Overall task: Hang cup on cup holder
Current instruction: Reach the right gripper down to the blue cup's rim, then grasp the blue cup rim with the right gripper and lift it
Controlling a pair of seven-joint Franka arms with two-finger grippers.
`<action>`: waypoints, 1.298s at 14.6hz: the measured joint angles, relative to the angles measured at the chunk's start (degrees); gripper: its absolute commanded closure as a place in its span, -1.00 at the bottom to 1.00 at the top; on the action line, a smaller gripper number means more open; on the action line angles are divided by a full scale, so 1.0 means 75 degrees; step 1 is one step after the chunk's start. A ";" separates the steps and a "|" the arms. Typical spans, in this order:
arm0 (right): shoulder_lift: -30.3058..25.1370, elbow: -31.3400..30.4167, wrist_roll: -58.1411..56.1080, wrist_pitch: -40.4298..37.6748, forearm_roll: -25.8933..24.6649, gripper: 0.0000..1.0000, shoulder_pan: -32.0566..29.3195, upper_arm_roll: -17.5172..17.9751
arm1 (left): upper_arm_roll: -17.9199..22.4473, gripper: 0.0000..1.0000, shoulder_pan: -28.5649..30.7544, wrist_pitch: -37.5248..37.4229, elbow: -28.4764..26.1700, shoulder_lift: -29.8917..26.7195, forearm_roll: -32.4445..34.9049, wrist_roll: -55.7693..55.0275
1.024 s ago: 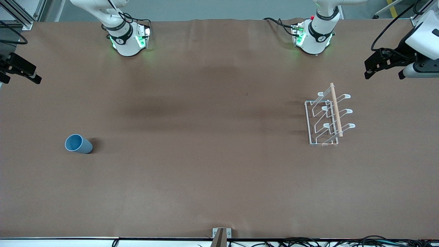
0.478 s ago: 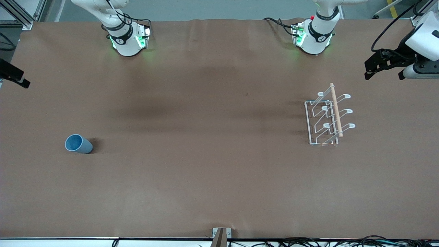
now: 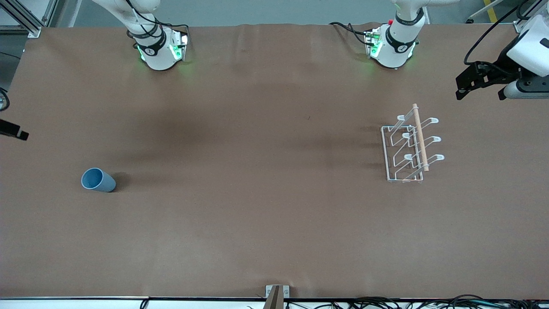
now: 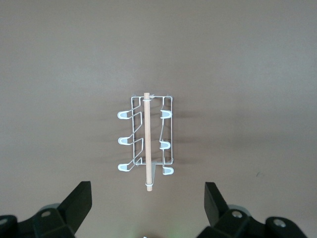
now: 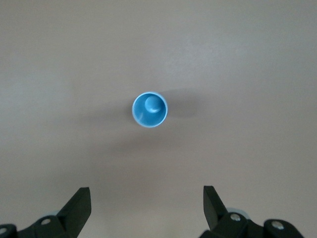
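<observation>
The cup needs to hang on the cup holder point(image 3: 409, 146), so my right gripper should next grab the cup by its rim point(image 3: 92, 169).
The cup point(image 3: 98, 180), a small light blue tumbler, stands mouth up toward the right arm's end of the table. In the right wrist view the cup point(image 5: 150, 109) lies below my right gripper point(image 5: 147, 198), which is open, empty and well above it. Only a black tip of that gripper point(image 3: 13, 130) shows at the front view's edge. The cup holder point(image 3: 409, 146), a white wire rack with a wooden rod on top, stands toward the left arm's end. My left gripper point(image 3: 479, 86) hangs open and empty near the cup holder point(image 4: 146, 144), high above the table.
Brown table cover point(image 3: 266, 193) spans the whole surface. The two arm bases point(image 3: 159, 49) point(image 3: 392, 45) stand along the table edge farthest from the front camera. A small metal bracket point(image 3: 277, 294) and cables lie at the edge nearest it.
My right gripper has moved toward the front camera's side, closer to the cup, and slipped mostly out of the front view. The left arm, cup and cup holder have not moved.
</observation>
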 measured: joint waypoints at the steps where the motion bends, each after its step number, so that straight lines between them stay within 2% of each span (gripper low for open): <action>1: 0.0123 -0.0263 -0.0019 0.0399 0.0000 -0.99 -0.0011 0.0001 | 0.0000 -1.00 0.0000 0.0000 0.0000 0.0001 0.0000 0.0000; 6: 0.0555 -0.1591 -0.0052 0.1949 0.0001 -0.96 0.0034 0.0096 | 0.0000 -1.00 0.0000 0.0000 0.0004 0.0002 0.0000 0.0000; 10: 0.1307 -0.1723 -0.0129 0.2745 0.0001 -0.94 0.0042 0.0115 | 0.0000 -1.00 0.0000 0.0000 0.0005 0.0002 0.0000 0.0000; 14: 0.2031 -0.1732 -0.0203 0.3351 0.0001 -0.83 0.0039 0.0108 | 0.0000 -1.00 0.0000 0.0000 0.0005 0.0002 0.0000 0.0000; 19: 0.2341 -0.1903 -0.0219 0.3878 0.0001 -0.62 0.0034 0.0102 | -0.0001 -1.00 -0.0002 0.0000 0.0004 0.0015 0.0000 0.0000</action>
